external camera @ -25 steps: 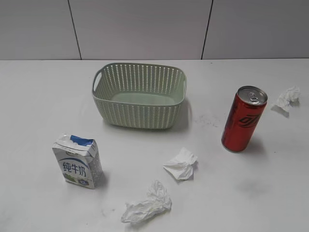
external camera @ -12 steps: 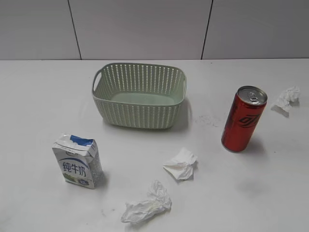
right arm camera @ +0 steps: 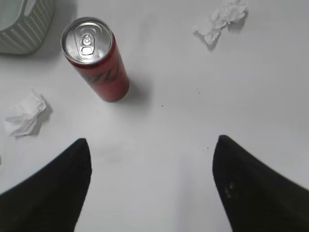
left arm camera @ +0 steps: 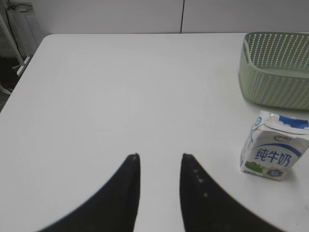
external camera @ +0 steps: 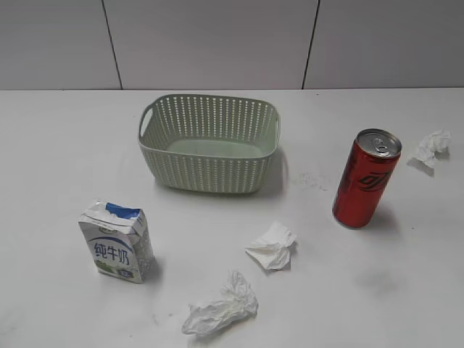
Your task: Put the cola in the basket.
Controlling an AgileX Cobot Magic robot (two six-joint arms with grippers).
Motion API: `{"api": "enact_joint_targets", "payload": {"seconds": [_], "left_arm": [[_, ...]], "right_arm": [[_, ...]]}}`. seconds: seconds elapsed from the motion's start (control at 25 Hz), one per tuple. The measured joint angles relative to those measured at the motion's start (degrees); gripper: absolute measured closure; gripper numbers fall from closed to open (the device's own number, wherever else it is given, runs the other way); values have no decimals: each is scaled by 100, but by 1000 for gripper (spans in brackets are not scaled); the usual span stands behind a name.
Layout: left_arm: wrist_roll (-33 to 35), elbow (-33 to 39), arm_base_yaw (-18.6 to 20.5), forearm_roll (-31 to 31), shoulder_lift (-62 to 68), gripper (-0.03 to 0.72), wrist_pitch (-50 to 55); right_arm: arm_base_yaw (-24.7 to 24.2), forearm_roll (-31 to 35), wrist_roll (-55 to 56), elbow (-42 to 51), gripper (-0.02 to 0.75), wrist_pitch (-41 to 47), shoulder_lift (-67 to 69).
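Note:
My right gripper needs to pick up the cola next by its red sides near the silver top, to put the cola in the basket.
The cola, a tall red can with a silver top, stands upright on the white table right of the basket, a pale green perforated basket that is empty. In the right wrist view the cola stands ahead and left of my right gripper, which is wide open and empty over bare table. The basket's corner shows at top left there. My left gripper is open and empty over bare table, with the basket far ahead on the right. Neither gripper shows in the exterior view.
A white-and-blue milk carton stands front left, also in the left wrist view. Crumpled tissues lie in front of the basket, near the front edge and at the far right.

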Motion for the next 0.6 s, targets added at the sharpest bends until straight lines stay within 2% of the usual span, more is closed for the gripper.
{"api": "enact_joint_targets", "payload": {"seconds": [0.32,0.6], "left_arm": [[0,0,0,0,0,461,0],[0,0,0,0,0,461,0]], "right_arm": [[44,845,-453,-1060,146,-77,2062],[730,495,-435,-1778,146,-93,3220]]}}
